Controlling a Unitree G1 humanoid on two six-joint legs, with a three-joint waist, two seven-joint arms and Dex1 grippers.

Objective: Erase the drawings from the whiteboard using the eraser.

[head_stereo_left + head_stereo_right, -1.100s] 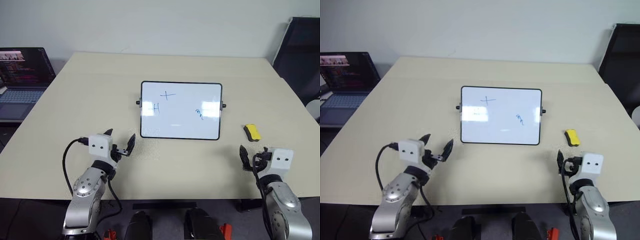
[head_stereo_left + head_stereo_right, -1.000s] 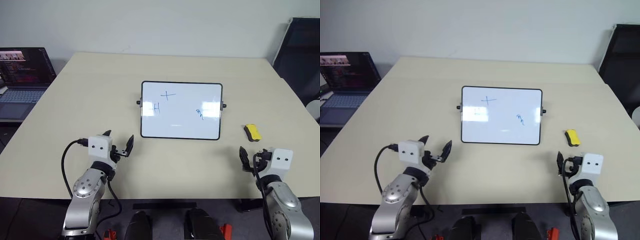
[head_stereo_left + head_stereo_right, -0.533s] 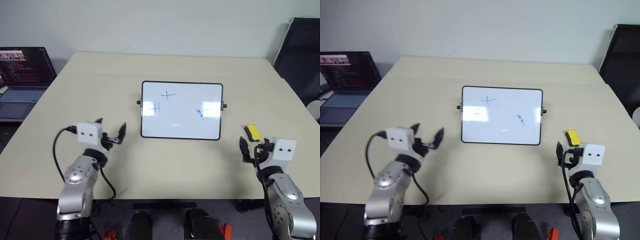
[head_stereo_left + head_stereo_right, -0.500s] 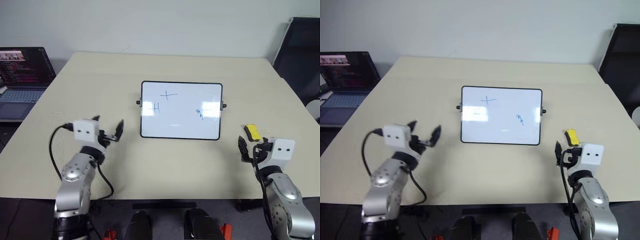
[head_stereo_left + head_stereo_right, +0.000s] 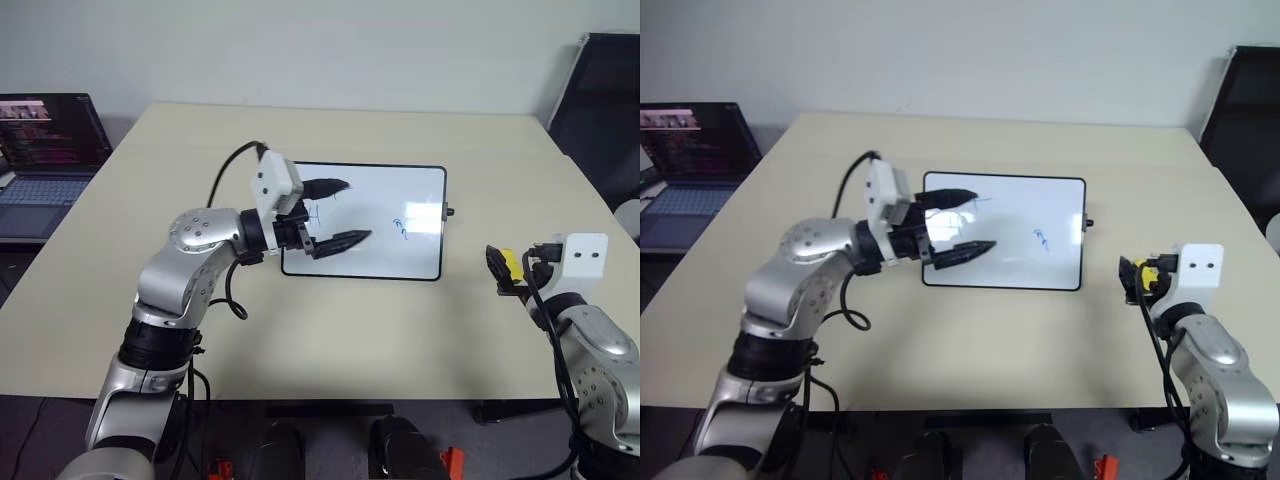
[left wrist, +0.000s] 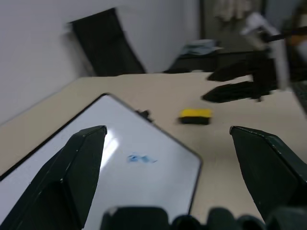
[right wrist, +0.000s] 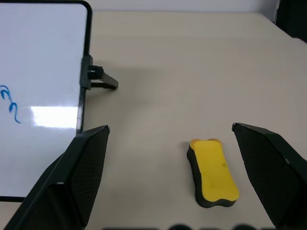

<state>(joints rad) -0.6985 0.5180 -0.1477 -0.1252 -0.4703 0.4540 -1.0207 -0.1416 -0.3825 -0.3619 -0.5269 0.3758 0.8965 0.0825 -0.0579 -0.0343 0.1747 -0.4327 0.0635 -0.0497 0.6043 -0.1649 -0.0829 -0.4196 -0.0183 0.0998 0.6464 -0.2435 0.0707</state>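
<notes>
I need to wipe the blue drawings off the whiteboard with my right gripper, so next it should grab the yellow eraser [image 7: 212, 171] by its long sides.
The whiteboard [image 5: 385, 250] stands on its legs in the middle of the table, black-framed. A blue squiggle [image 5: 400, 228] shows on its right part; the cross and the H-like mark among the drawings are largely covered by my left gripper [image 5: 336, 212]. That gripper hovers open over the board's left part, fingers pointing right. The yellow eraser [image 7: 212, 171] lies on the table right of the board. My right gripper [image 5: 497, 272] is just short of it, open, and the eraser lies ahead between its fingers [image 7: 86, 167] without touching them.
An open laptop [image 5: 45, 150] sits at the far left beside the table. A black chair [image 5: 600, 110] stands at the back right. Bare table [image 5: 200, 150] surrounds the board on all sides.
My left arm swung up from the table's front left to over the board's left part, now pointing right. My right gripper rose and edged forward toward the eraser.
</notes>
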